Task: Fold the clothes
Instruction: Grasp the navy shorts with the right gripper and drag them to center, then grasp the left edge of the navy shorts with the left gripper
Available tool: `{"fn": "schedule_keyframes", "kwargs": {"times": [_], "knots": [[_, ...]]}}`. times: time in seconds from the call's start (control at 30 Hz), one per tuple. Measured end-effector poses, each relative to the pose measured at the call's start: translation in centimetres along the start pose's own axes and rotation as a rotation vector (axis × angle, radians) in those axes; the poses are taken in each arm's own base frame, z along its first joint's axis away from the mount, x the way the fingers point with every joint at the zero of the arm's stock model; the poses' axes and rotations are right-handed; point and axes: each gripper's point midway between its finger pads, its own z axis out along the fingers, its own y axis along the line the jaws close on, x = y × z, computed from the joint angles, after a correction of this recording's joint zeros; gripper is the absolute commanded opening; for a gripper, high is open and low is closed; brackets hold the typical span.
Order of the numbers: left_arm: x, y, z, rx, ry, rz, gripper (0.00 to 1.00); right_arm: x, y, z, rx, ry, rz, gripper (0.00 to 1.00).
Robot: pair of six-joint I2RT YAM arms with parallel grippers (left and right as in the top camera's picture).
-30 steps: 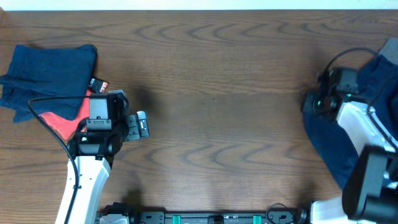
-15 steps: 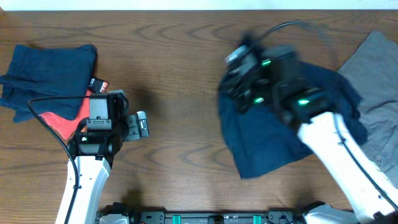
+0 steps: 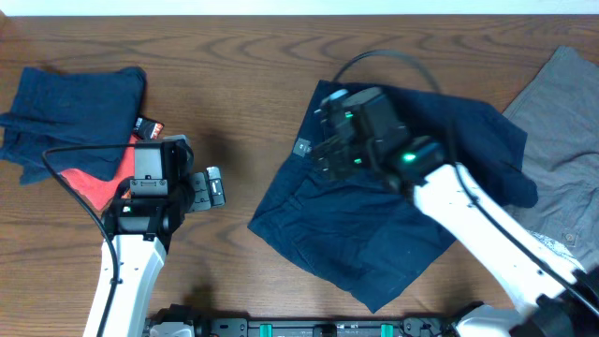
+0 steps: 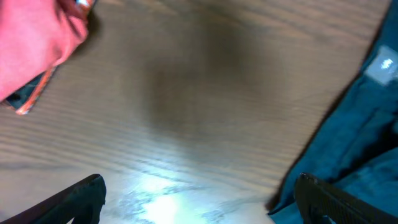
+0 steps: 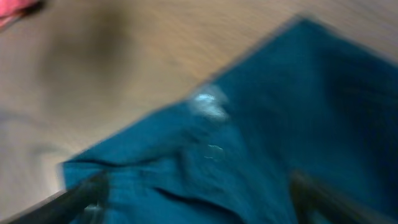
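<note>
The dark navy shorts (image 3: 374, 234) need to be spread and folded, so my left gripper will next grab them at their left corner, closer to my base than the pale label (image 3: 301, 147).
The clothes at hand are dark navy shorts (image 3: 374, 234), lying spread and rumpled on the table right of centre. A small pale label (image 3: 301, 147) shows at their upper left edge. My right gripper (image 3: 328, 140) hovers over that edge. In the blurred right wrist view its jaws stand wide apart above the shorts (image 5: 261, 143) with nothing between them. My left gripper (image 3: 211, 187) is open over bare wood, left of the shorts. The shorts' edge (image 4: 354, 124) shows beside its right finger (image 4: 336, 199).
A folded blue garment (image 3: 75, 112) lies at the far left, with a red cloth (image 3: 94, 183) partly under the left arm. A grey garment (image 3: 562, 159) lies at the right edge, next to the shorts.
My right arm swung from the right edge to the middle, dragging the navy shorts along, then opened and let them go. The left arm has not moved.
</note>
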Motion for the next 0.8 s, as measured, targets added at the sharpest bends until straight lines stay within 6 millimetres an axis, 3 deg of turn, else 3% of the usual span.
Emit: {"fn": "schedule_keyframes", "kwargs": {"times": [0.17,0.3,0.43,0.6,0.77,0.8], "knots": [[-0.5,-2.4,-0.1,0.135,-0.009,-0.057,0.98,1.0,-7.8,-5.4,0.204,-0.014,0.238,0.99],[0.3,-4.0,0.1,0.231,0.051,-0.118,0.98,5.5,-13.9,-8.7,0.357,0.094,0.471,0.98],[1.9,-5.0,1.2,0.284,0.155,-0.173,0.98,9.6,-18.2,-11.0,0.464,0.175,0.680,0.99],[6.3,-6.2,3.9,0.311,0.364,-0.211,0.98,12.8,-21.4,-13.4,0.546,0.211,0.847,0.99],[10.0,-8.0,5.7,0.308,0.541,-0.195,1.00,14.7,-22.8,-14.8,0.586,0.226,0.943,0.99],[10.6,-8.3,6.0,0.305,0.564,-0.187,0.94,14.9,-23.0,-15.0,0.590,0.227,0.954,0.99]]}}
